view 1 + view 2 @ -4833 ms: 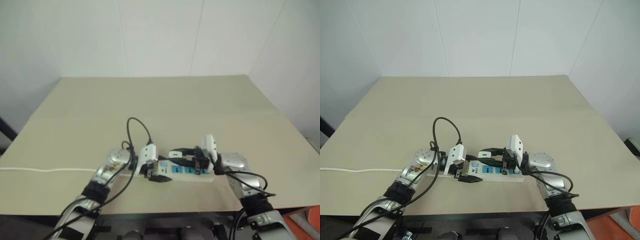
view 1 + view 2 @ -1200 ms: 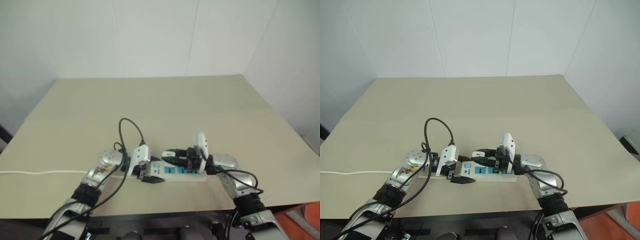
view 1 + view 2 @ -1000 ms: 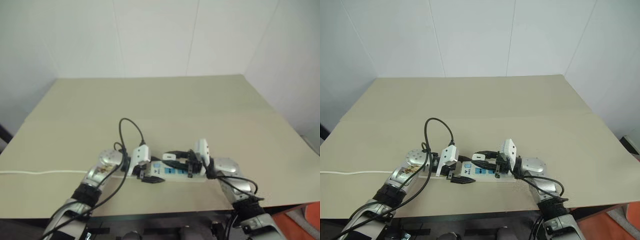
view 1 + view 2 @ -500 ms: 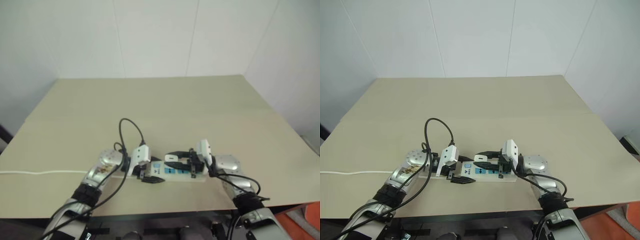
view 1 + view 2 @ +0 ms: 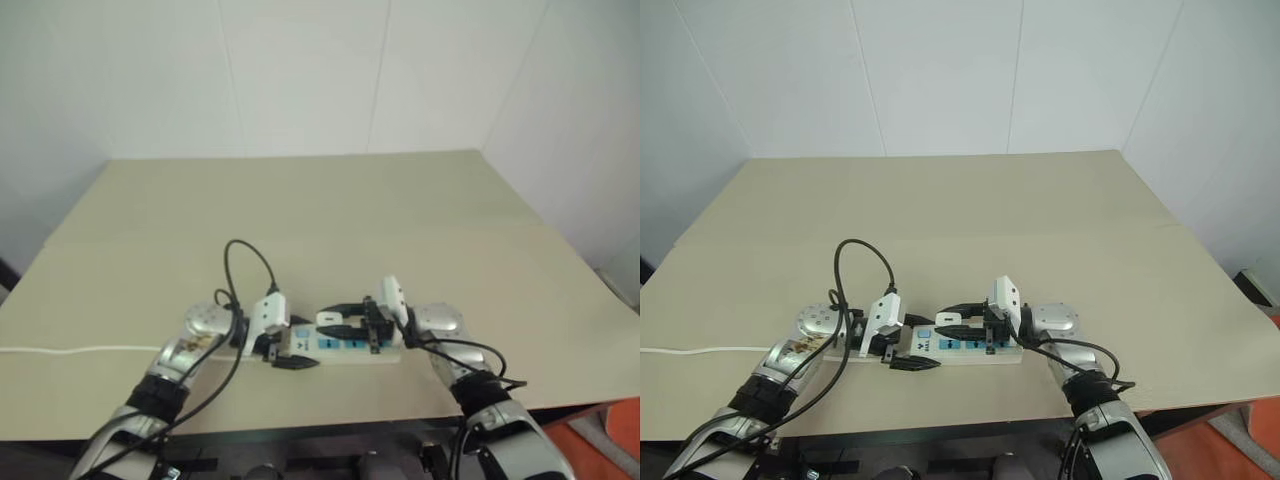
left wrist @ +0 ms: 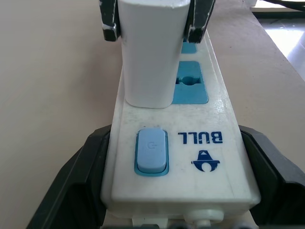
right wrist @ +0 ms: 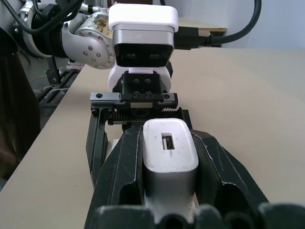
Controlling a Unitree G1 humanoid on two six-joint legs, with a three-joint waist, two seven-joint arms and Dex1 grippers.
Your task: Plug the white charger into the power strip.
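Note:
The robot's right gripper should open now, because the white charger (image 5: 328, 318) stands upright with its base against the power strip's socket side (image 5: 329, 343) and would stay there.
The power strip (image 5: 350, 346) lies across the near part of the tan table (image 5: 330, 220). My left gripper (image 5: 280, 352) is shut on its switch end, one black finger (image 6: 71, 191) on each long side. The white charger (image 6: 151, 52) stands upright on the strip, its base against the socket face beside the blue switch (image 6: 151, 151); its prongs are hidden. My right gripper (image 7: 169, 138) is shut on the charger, coming in from the other end over the row of blue sockets.
The strip's thin white cord (image 5: 60, 350) runs off to the table's left edge. A black cable (image 5: 245, 260) loops above my left wrist. The table's front edge is just below both arms, and an orange object (image 5: 610, 440) sits beyond the near right corner.
The whole view has shifted slightly. My right wrist has swung a little with the charger, which stays over the strip's switch end. The left gripper keeps its hold.

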